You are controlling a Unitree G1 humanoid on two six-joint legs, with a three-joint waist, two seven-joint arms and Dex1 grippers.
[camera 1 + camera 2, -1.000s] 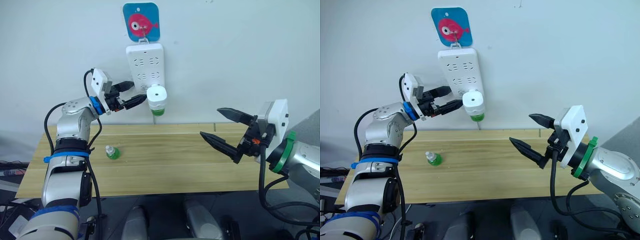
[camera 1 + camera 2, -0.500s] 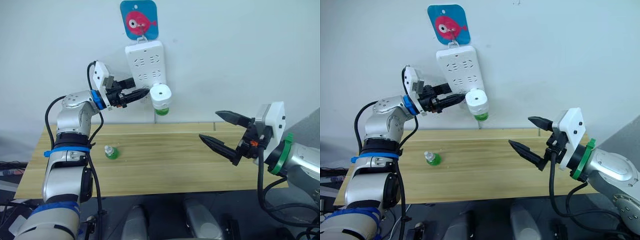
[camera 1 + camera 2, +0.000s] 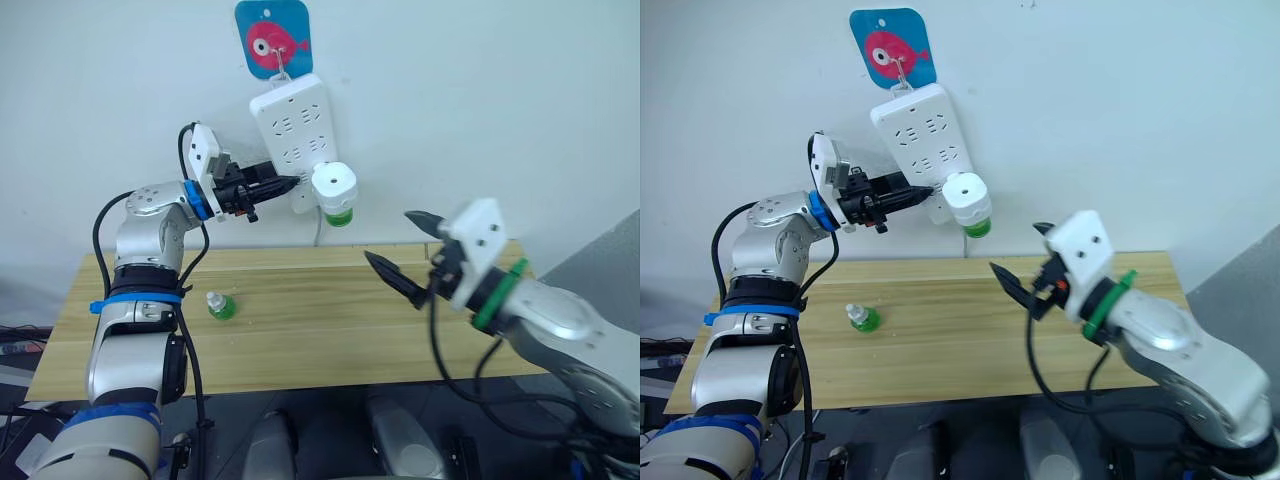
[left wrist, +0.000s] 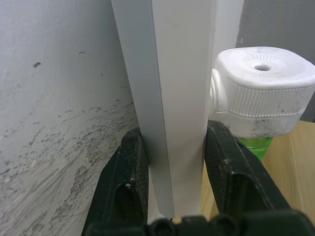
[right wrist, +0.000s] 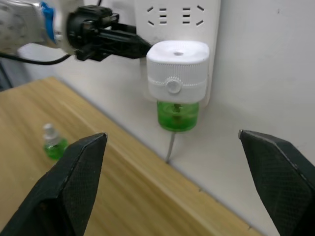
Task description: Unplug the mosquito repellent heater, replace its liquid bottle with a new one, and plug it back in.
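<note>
The mosquito repellent heater needs to be unplugged with its green bottle (image 3: pixel 340 217) still attached. My right gripper should grab the heater by its white housing (image 3: pixel 334 181) next.
The white mosquito repellent heater (image 3: pixel 334 185) is plugged into the lower end of a white power strip (image 3: pixel 290 125) on the wall. Its liquid bottle (image 5: pixel 178 115), green, hangs under it. In the left wrist view my left gripper (image 4: pixel 174 142) is shut on the strip's side edge, just beside the heater (image 4: pixel 263 83). My right gripper (image 3: pixel 390 236) is open in the air, in front of and below the heater, apart from it. The new one (image 3: pixel 219 304), a green bottle with a white cap, stands upright on the wooden table (image 3: pixel 300 340) at the left.
The power strip hangs tilted from a hook on a blue plaque with a pink fish (image 3: pixel 273 38). A thin cable (image 5: pixel 171 147) drops from the strip behind the table's back edge. The white wall stands right behind the table.
My left gripper has closed on the power strip's edge, and the strip now hangs more tilted. My right gripper has moved left, toward the heater, still open.
</note>
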